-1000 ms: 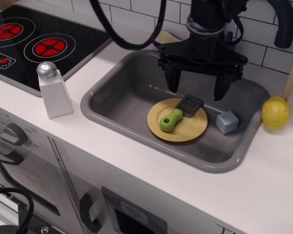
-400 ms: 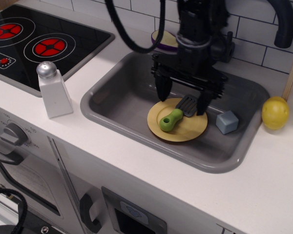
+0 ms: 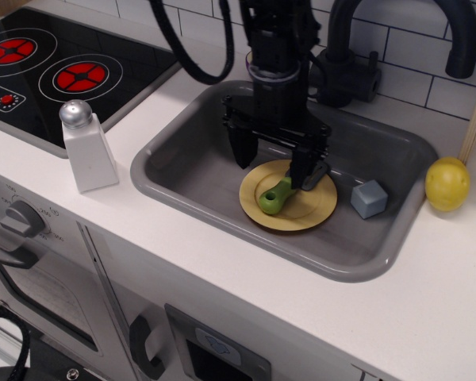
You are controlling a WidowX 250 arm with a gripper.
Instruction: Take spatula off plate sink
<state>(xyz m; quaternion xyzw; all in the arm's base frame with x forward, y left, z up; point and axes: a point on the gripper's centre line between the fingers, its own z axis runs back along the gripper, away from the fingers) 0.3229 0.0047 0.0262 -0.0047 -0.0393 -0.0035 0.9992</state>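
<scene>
The gripper needs to take the spatula off the plate (image 3: 311, 213), so next it needs to grab the spatula by its lime-green handle (image 3: 278, 196).
The spatula (image 3: 273, 198) lies on the yellow plate (image 3: 311, 213) in the grey sink (image 3: 182, 163). Its lime-green handle points to the front left. Its dark blade is mostly hidden behind one finger. My gripper (image 3: 273, 160) is open and hangs low over the plate's back edge. The left finger (image 3: 241, 148) stands just beyond the plate's left rim. The right finger (image 3: 303, 168) stands over the blade. The jaws straddle the spatula without closing on it.
A grey-blue cube (image 3: 370, 198) sits in the sink right of the plate. A yellow lemon (image 3: 447, 183) rests on the counter at the right. A white salt shaker (image 3: 86, 146) stands left of the sink by the stove (image 3: 55, 67). The dark tap (image 3: 452, 28) arches behind.
The gripper has moved left and down, from above the sink's back part to low over the plate. The spatula and plate have not moved.
</scene>
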